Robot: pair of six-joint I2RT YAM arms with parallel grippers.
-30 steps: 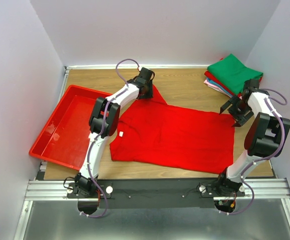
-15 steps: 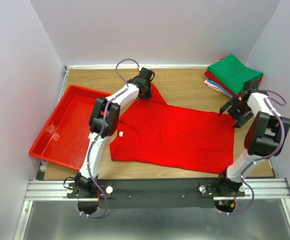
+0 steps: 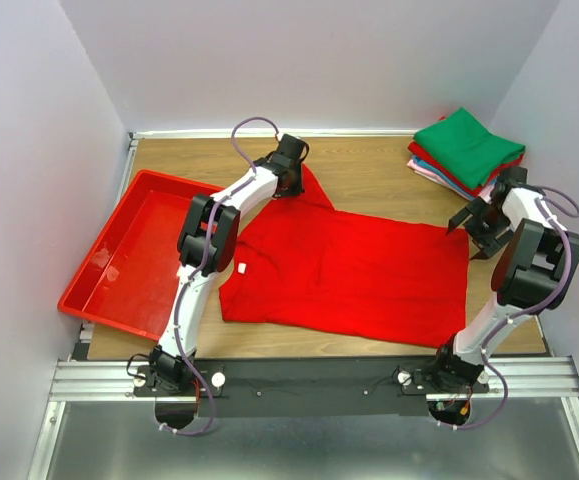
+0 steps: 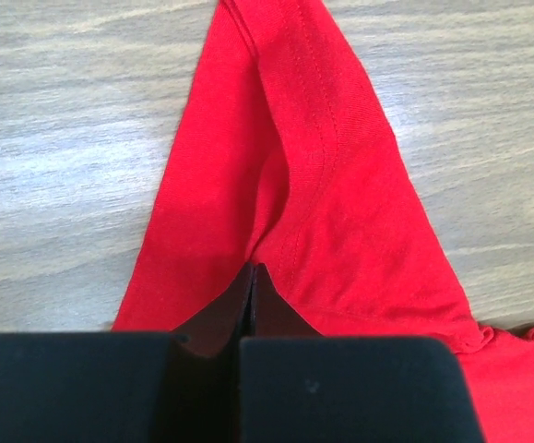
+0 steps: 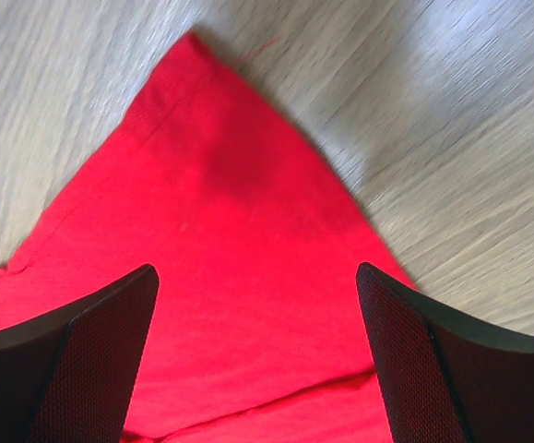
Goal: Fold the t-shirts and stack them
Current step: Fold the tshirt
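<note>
Next, my right gripper grabs the red t-shirt's far corner, opposite the neck-tag end, so that the shirt's far side folds over evenly.
A bright red t-shirt (image 3: 349, 275) lies spread flat on the wooden table, its white neck tag (image 3: 240, 267) at the left. My left gripper (image 3: 287, 186) is at the shirt's far left sleeve (image 4: 294, 166). Its jaws are shut, and the sleeve cloth puckers into a ridge at the tips (image 4: 253, 269). My right gripper (image 3: 468, 232) hangs open over the shirt's far right corner (image 5: 202, 138). In the right wrist view red cloth lies between its spread fingers (image 5: 100, 332), which do not touch it. Folded t-shirts are stacked at the back right, a green one (image 3: 469, 145) on top.
A red plastic tray (image 3: 129, 250) sits at the left edge of the table with nothing in it. Bare wood shows behind the shirt (image 3: 379, 170) and along the near edge. Grey walls close in on three sides.
My left gripper has closed on the sleeve. My right gripper has shifted slightly right and to the front, over the shirt's far right corner, still open.
</note>
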